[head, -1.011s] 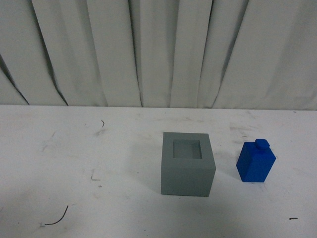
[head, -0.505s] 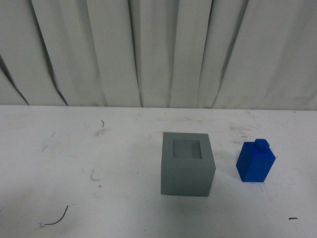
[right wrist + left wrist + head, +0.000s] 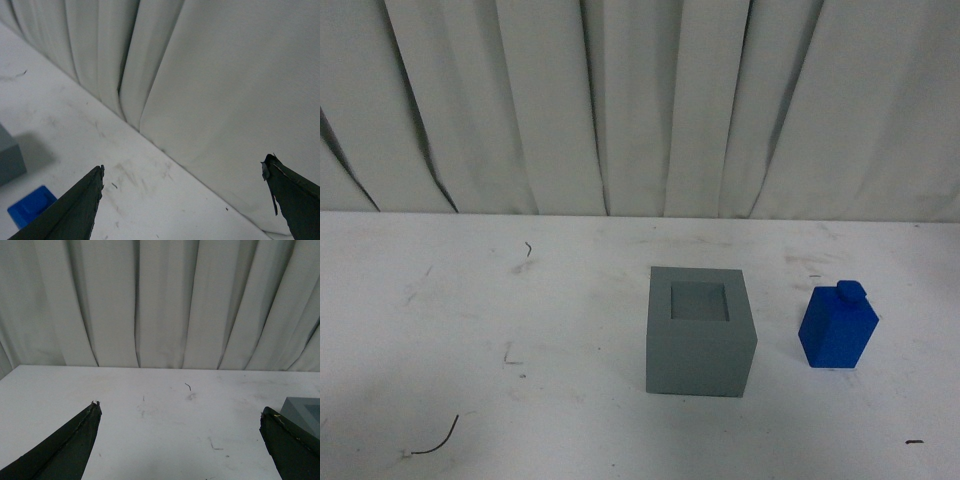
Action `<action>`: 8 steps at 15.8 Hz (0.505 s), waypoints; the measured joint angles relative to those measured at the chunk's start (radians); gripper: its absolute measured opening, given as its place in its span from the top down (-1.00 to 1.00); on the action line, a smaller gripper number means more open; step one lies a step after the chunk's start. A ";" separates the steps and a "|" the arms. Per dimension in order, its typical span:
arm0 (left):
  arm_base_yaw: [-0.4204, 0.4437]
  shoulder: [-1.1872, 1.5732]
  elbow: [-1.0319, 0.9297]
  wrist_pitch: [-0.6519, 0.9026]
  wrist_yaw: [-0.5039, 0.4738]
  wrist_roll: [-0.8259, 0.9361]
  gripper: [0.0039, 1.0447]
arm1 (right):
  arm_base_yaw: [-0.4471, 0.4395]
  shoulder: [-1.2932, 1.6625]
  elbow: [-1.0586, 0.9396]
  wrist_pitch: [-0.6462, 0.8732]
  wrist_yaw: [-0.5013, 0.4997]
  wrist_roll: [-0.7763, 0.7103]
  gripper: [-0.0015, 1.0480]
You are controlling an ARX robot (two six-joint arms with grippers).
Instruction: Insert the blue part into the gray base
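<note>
I need to grab the blue part by its flat-sided body (image 3: 835,332) with my right gripper next, so that it can fit into the gray base's square hole (image 3: 700,301).
The gray base (image 3: 700,332) is a matte cube with a square recess in its top, standing mid-table in the front view. The blue part (image 3: 837,325) stands to its right, apart from it, knob up. Neither arm shows in the front view. My left gripper (image 3: 180,410) is open and empty above bare table; a corner of the gray base (image 3: 306,413) shows beside one finger. My right gripper (image 3: 184,167) is open and empty, facing the curtain; the blue part (image 3: 31,206) and an edge of the gray base (image 3: 9,160) show beside one finger.
The white table (image 3: 470,320) is scuffed, with small dark wire-like scraps (image 3: 432,438) near the front left. A pleated white curtain (image 3: 640,100) hangs along the table's far edge.
</note>
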 joint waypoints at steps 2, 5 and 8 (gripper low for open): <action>0.000 0.000 0.000 0.000 0.000 0.000 -0.88 | 0.000 0.086 0.199 -0.440 -0.028 -0.406 -0.88; 0.000 0.000 0.000 0.000 0.000 0.000 -0.88 | 0.001 0.199 0.388 -0.808 0.016 -0.746 -0.88; 0.000 0.000 0.000 0.000 0.000 0.000 -0.88 | 0.046 0.305 0.516 -1.089 0.096 -0.965 -0.88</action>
